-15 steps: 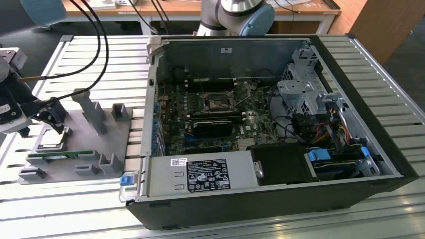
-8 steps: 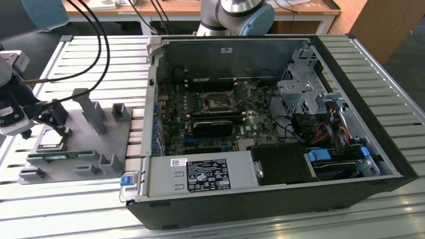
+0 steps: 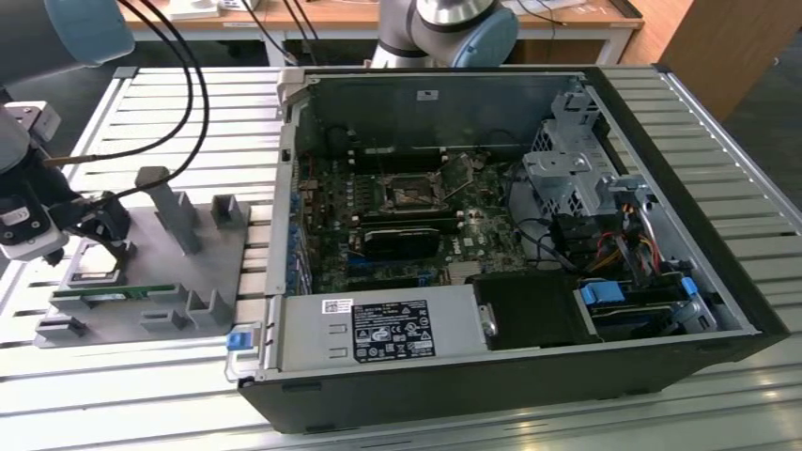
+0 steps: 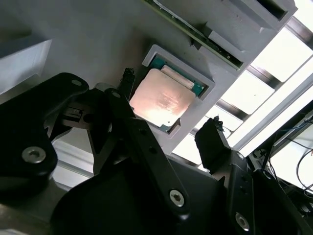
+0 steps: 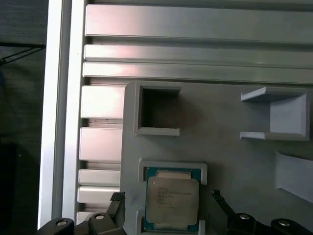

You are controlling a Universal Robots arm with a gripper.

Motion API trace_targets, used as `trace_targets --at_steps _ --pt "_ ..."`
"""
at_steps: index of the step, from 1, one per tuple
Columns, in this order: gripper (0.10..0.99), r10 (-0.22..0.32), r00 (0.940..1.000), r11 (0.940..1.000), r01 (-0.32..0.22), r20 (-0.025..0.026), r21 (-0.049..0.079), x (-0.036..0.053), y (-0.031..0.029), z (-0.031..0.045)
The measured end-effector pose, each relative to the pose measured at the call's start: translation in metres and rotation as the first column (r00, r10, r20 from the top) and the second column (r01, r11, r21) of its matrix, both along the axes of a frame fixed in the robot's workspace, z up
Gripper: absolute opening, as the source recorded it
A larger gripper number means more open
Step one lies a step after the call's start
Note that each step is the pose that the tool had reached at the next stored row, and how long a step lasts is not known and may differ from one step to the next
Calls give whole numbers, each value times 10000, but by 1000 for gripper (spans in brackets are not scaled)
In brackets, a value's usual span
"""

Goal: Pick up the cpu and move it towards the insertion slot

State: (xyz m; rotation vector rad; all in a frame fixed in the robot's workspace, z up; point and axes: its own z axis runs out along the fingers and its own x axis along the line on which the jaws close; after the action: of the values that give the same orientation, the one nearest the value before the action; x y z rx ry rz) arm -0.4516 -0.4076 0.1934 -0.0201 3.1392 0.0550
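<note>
My gripper grabs the cpu's exposed side edges midway between the pocket's sides next, to pick it up. The pocket's raised sides wrap the cpu's ends and corners.
The cpu (image 3: 98,275), a flat square chip with a shiny silver top, lies in a raised grey pocket of the grey fixture plate (image 3: 188,268) at the exterior view's left. Both wrist views show the cpu (image 4: 164,100) (image 5: 172,198) seated in that pocket. My gripper (image 3: 90,235) hangs just above it and is open. One black finger (image 4: 126,81) stands on one side of the chip and the other finger (image 4: 211,137) on the opposite side, and neither touches it. The insertion slot (image 3: 410,195), a small square socket with a silvery frame, sits on the motherboard inside the open computer case.
A long green memory stick (image 3: 126,293) lies in the fixture next to the cpu pocket. Grey posts (image 3: 169,207) rise from the plate. The black computer case (image 3: 501,376) has tall walls, cables and a drive cage around the socket. The table is slatted aluminium (image 3: 188,94).
</note>
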Motion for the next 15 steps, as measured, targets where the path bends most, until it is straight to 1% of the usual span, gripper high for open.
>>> trace_targets --at_steps 5,15 --pt "776 -93 10000 10000 93 0 0 6 0 -38" --pt "776 -113 9999 9999 113 0 0 30 0 -100"
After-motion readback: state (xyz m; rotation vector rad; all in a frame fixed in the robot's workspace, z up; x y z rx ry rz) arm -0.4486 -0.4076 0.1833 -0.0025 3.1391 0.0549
